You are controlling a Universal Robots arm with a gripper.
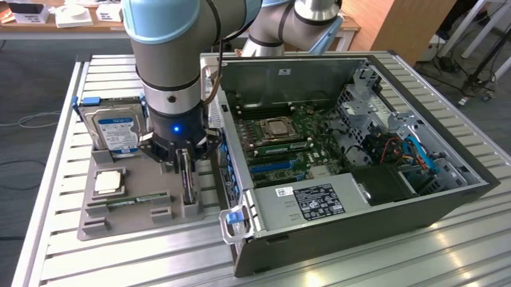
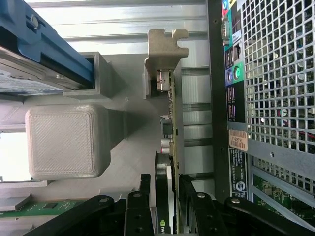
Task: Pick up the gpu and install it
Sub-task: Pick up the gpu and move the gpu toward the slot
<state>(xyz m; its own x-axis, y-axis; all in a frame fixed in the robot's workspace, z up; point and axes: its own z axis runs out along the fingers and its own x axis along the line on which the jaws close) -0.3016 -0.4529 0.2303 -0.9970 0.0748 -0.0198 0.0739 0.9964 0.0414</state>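
My gripper is to grab the GPU across its upper edge next. That edge stands free, while the slot of the holder tray encloses the GPU's lower edge.
The gpu [image 1: 188,179] stands on edge in a slot of the grey holder tray [image 1: 104,224], next to the open computer case [image 1: 359,149]. My gripper [image 1: 185,160] has come straight down over it. In the wrist view the gpu [image 2: 171,142] appears edge-on, its silver end bracket [image 2: 165,54] at the far end. My gripper [image 2: 167,209] is open and straddles the card. One black finger [image 2: 142,199] sits on each side, with a small gap between card and fingers. Inside the case, the blue expansion slots [image 1: 276,167] on the motherboard lie bare.
The tray also holds a silver hard drive [image 1: 116,128] with a blue label, a CPU [image 1: 109,181] and a green RAM stick [image 1: 131,201]. The case's rear wall [image 2: 275,73] stands close beside the card. A grey tray post [image 2: 66,140] rises on the other side.
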